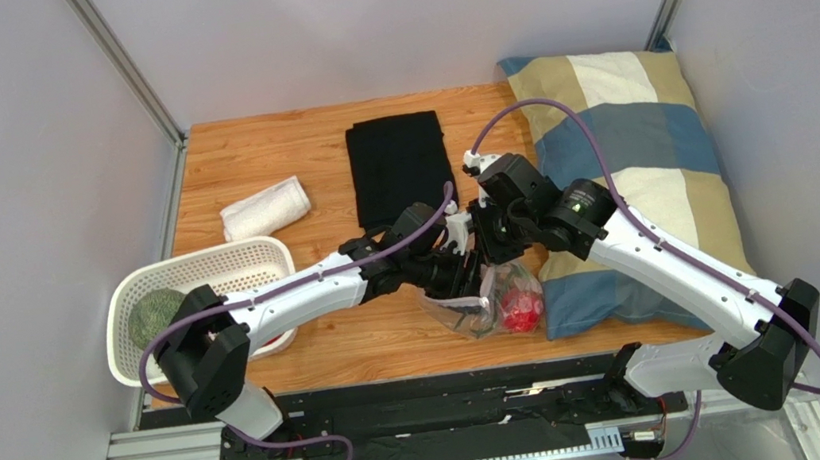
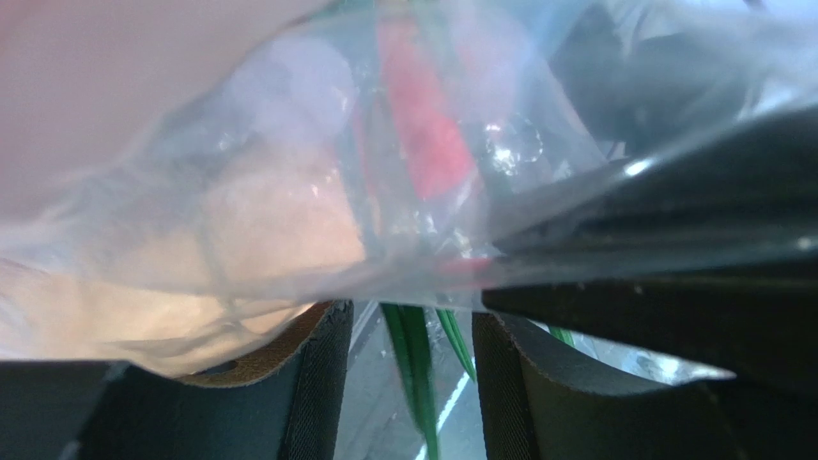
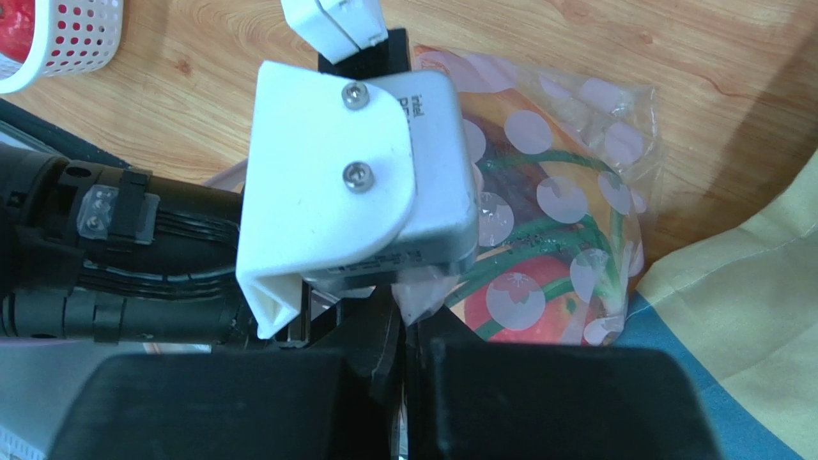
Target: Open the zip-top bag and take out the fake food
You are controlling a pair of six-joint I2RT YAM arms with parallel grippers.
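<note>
The green stems run through the gap between my left gripper's open fingers. My left gripper would close on those stems, so it is time to close now.
The zip-top bag [image 1: 503, 295], clear with pale dots, sits between the two grippers near the table's front edge. A red fruit [image 1: 523, 310] shows through it. In the right wrist view the bag [image 3: 566, 192] holds green stems [image 3: 547, 158] and a red fruit [image 3: 547, 297]. My right gripper [image 3: 403, 331] is shut on a corner of the bag's edge. My left gripper [image 2: 413, 321] is open and reaching into the bag's mouth [image 2: 288, 211]. Green stems [image 2: 420, 393] show in the gap between its fingers, and a red piece [image 2: 422, 125] lies beyond. The two grippers [image 1: 458, 259] [image 1: 489, 245] almost touch.
A white perforated basket [image 1: 197, 266] stands at the left with a green item [image 1: 156, 314] inside. A rolled white towel [image 1: 265, 208] and a folded black cloth [image 1: 400, 165] lie further back. A checked pillow [image 1: 633, 151] fills the right side, touching the bag.
</note>
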